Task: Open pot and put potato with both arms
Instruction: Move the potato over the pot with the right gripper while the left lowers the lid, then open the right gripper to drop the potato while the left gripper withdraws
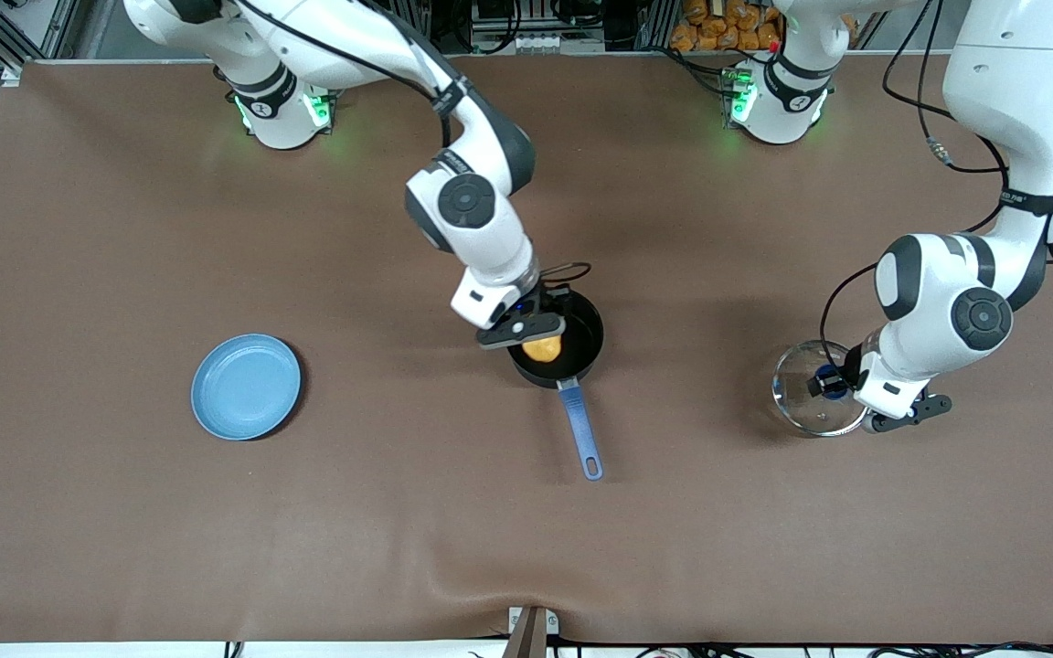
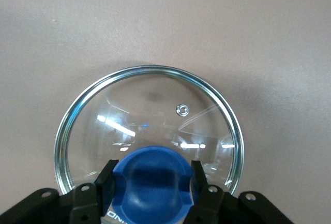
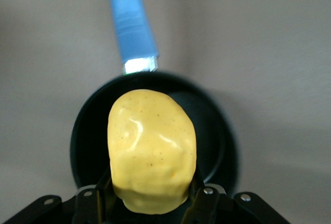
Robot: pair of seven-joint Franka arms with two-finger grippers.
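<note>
The potato is above the pot's rim in the right wrist view, so my right gripper should lower it into the pot before releasing it.
The black pot [image 1: 581, 336] stands open in the middle of the table, its blue handle [image 1: 579, 428] pointing toward the front camera. My right gripper [image 1: 534, 336] is shut on the yellow-orange potato [image 1: 542, 348] and holds it over the pot's inside. In the right wrist view the potato [image 3: 151, 149] sits between the fingers [image 3: 199, 195] above the pot [image 3: 217, 131]. My left gripper [image 1: 833, 382] is shut on the blue knob [image 2: 152, 175] of the glass lid [image 1: 805, 397], which is low at the table toward the left arm's end.
A flat light-blue plate [image 1: 246, 386] lies toward the right arm's end of the table. The brown table cover [image 1: 398, 512] has a slight wrinkle at its front edge. A black cable loops just beside the pot's rim near the right wrist.
</note>
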